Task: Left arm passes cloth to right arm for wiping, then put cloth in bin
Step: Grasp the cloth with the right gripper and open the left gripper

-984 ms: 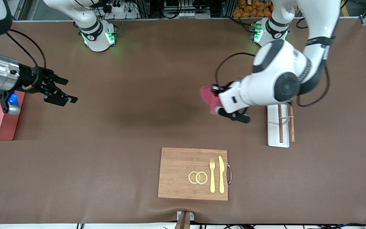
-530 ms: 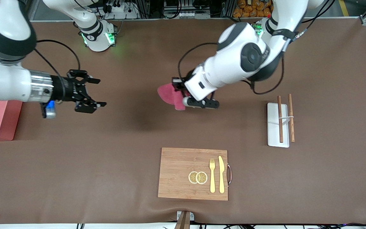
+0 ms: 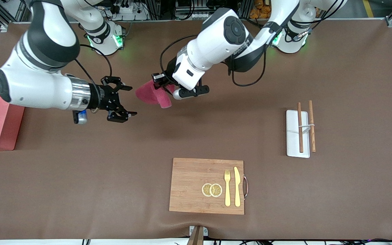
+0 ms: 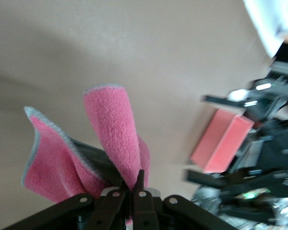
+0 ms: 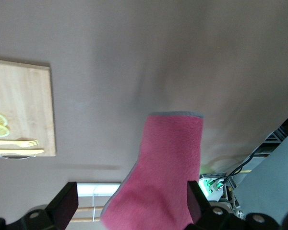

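Note:
My right gripper needs to grab the cloth by its plain pink middle next. The cloth's gray hem then stays free for wiping.
The raspberry-pink cloth hangs in the air over the middle of the table, pinched at one end by my left gripper, which is shut on it. In the left wrist view the cloth fans out from the closed fingertips of the left gripper. My right gripper is open and faces the cloth's free end. In the right wrist view the cloth fills the gap ahead of the right gripper; I cannot tell whether they touch. The pink bin stands at the right arm's end of the table.
A wooden cutting board with a fork, a knife and two lemon slices lies nearest the front camera. A flat white tray with two chopsticks lies toward the left arm's end. The bin also shows in the left wrist view.
The left arm has swung the cloth from near the white tray toward the right arm's end. The right gripper has come in from over the bin to meet it, staying open.

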Available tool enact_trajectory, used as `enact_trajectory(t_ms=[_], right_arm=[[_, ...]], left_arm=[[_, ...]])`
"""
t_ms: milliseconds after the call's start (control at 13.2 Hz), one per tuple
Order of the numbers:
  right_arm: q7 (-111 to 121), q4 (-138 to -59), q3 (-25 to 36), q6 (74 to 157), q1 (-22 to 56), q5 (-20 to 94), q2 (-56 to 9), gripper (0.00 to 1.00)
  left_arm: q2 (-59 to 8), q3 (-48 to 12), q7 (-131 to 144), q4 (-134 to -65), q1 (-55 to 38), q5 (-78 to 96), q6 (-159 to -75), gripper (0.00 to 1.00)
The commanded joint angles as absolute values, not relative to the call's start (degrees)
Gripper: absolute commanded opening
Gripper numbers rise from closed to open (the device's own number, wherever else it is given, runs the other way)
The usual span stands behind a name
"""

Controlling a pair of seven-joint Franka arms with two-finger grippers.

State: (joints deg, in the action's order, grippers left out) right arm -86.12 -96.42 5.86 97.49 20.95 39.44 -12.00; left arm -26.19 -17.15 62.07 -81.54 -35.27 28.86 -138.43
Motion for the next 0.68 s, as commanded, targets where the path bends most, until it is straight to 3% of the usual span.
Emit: enact_trajectory(t_ms=[0, 227, 303, 378, 454, 530, 606], right_arm=[[-87.4, -99.7, 6.5, 97.9, 22.3, 39.9, -10.4, 1.00], [-88.3, -101.9, 6.5, 97.3, 24.0, 39.6, -8.9, 1.00], [-88.6, -102.0, 6.5, 97.3, 24.3, 39.6, -8.7, 0.88], [-88.2, -101.9, 6.5, 97.5, 24.3, 39.6, -8.9, 0.63], [-87.5, -101.6, 6.4, 98.0, 24.3, 39.6, -9.1, 0.51], [-86.7, -101.4, 6.4, 98.9, 24.4, 39.6, -9.1, 0.32], [-85.9, -101.3, 6.4, 99.4, 24.4, 39.7, -9.1, 0.05]], left_arm=[[-27.2, -16.5, 67.7, -80.2, -36.6, 29.3, -143.9, 0.00], [-27.3, -16.3, 70.5, -80.3, -36.8, 28.9, -149.7, 0.00], [-27.3, -16.3, 71.1, -80.3, -36.8, 28.9, -150.5, 0.00], [-27.3, -16.3, 71.3, -80.3, -36.8, 28.9, -150.9, 0.00], [-27.3, -16.3, 71.4, -80.3, -36.8, 28.9, -150.9, 0.00], [-27.3, -16.3, 71.5, -80.3, -36.8, 28.9, -151.0, 0.00], [-27.3, -16.3, 71.5, -80.3, -36.8, 28.9, -151.0, 0.00]])
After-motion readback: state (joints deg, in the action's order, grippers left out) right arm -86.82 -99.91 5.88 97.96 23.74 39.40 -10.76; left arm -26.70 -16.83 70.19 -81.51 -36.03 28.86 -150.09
